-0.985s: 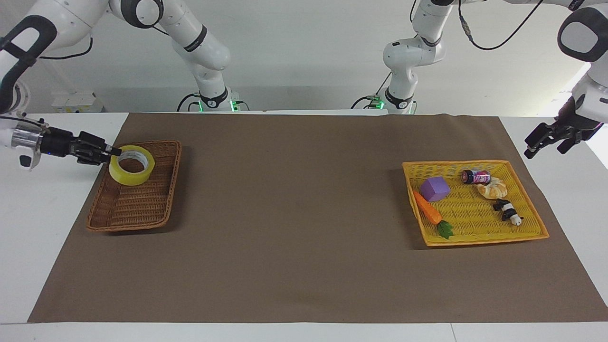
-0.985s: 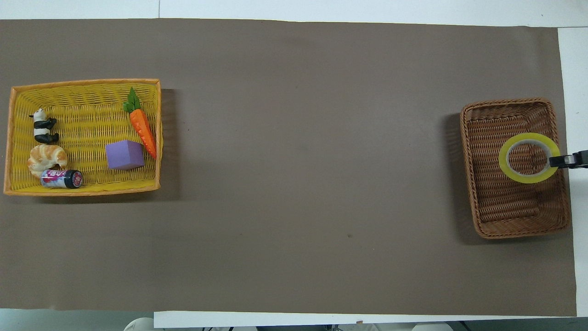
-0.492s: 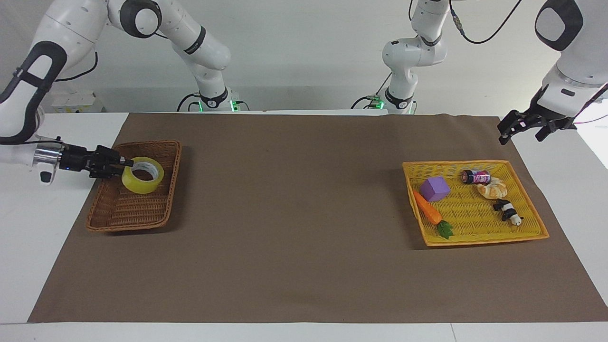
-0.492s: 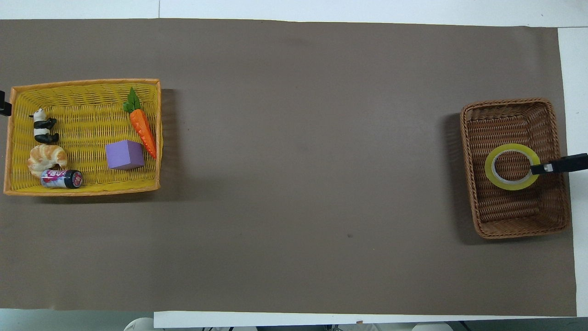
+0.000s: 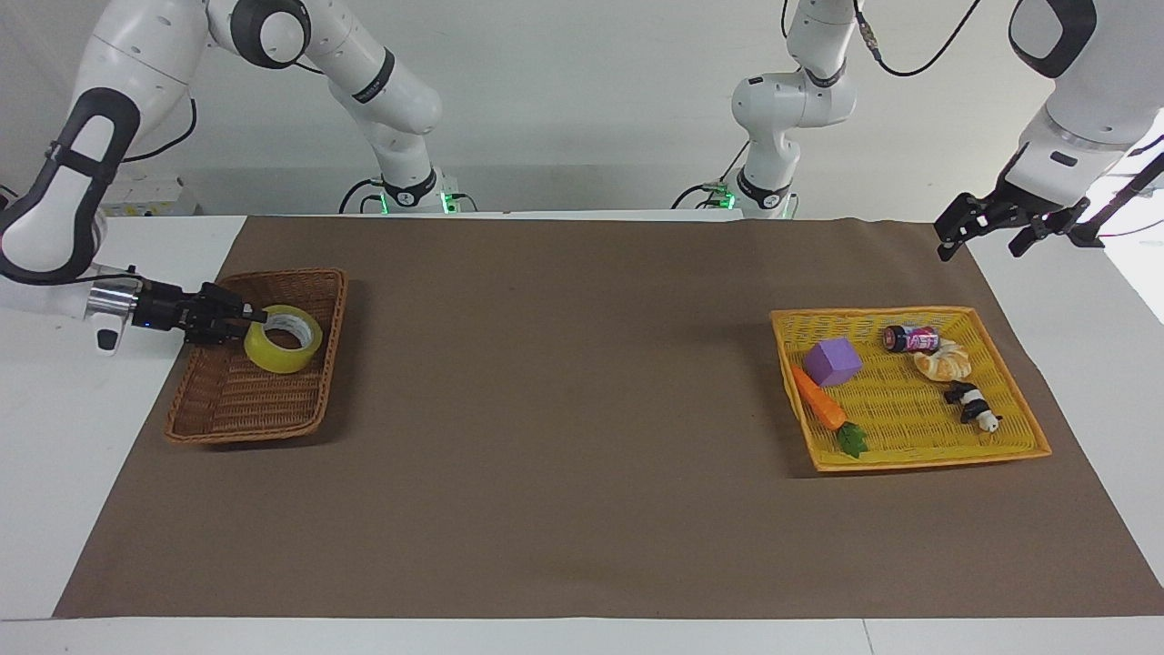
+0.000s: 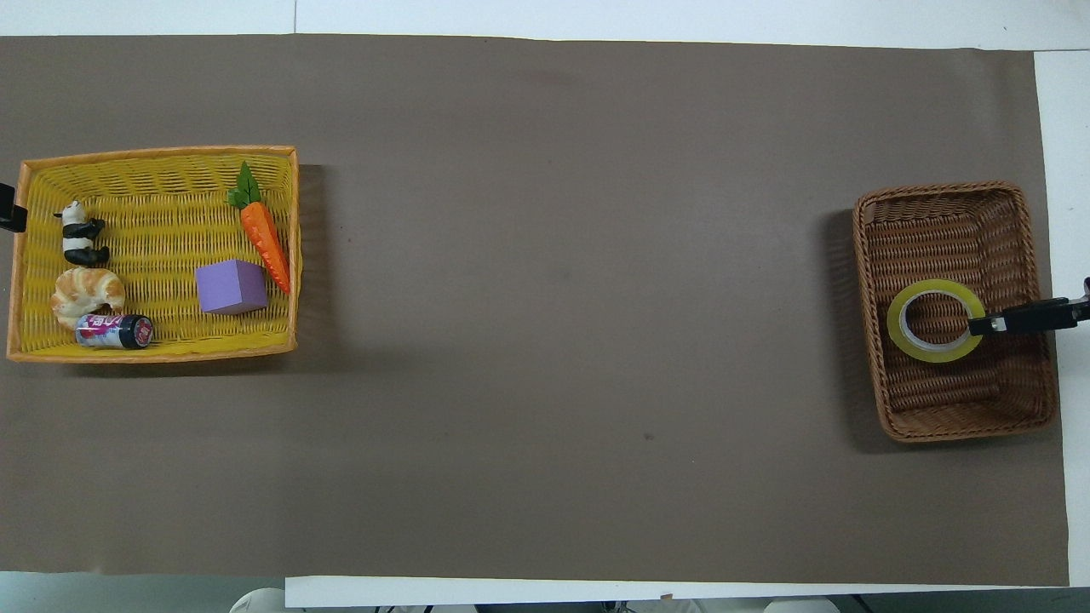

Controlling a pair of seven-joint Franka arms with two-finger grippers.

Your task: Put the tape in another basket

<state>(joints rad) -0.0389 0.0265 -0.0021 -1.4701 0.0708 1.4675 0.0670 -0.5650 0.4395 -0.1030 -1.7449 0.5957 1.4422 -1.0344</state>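
Observation:
The robot's right gripper should open now, as the yellow tape hangs low inside the brown wicker basket, over the bottom of the basket.
The tape (image 5: pixel 273 357), a yellow roll with a white core, is low inside the brown wicker basket (image 5: pixel 245 428) at the right arm's end of the table. My right gripper (image 5: pixel 259 317) reaches in over the basket's rim and is shut on the roll's wall. In the overhead view the tape (image 6: pixel 896 321) sits in the middle of the basket (image 6: pixel 954 417) with the right gripper (image 6: pixel 975 325) on its edge. My left gripper (image 5: pixel 980 241) is open and empty, raised over the mat's corner beside the yellow basket (image 5: pixel 909 459).
The yellow basket (image 6: pixel 153 353) holds a carrot (image 6: pixel 264 238), a purple cube (image 6: pixel 230 287), a can (image 6: pixel 113 331), a croissant (image 6: pixel 85 291) and a panda figure (image 6: pixel 81 238). A brown mat (image 6: pixel 553 340) covers the table between the baskets.
My right gripper has carried the tape down and inward, from above the brown basket's rim to low inside it. My left gripper has swung in toward the mat's corner.

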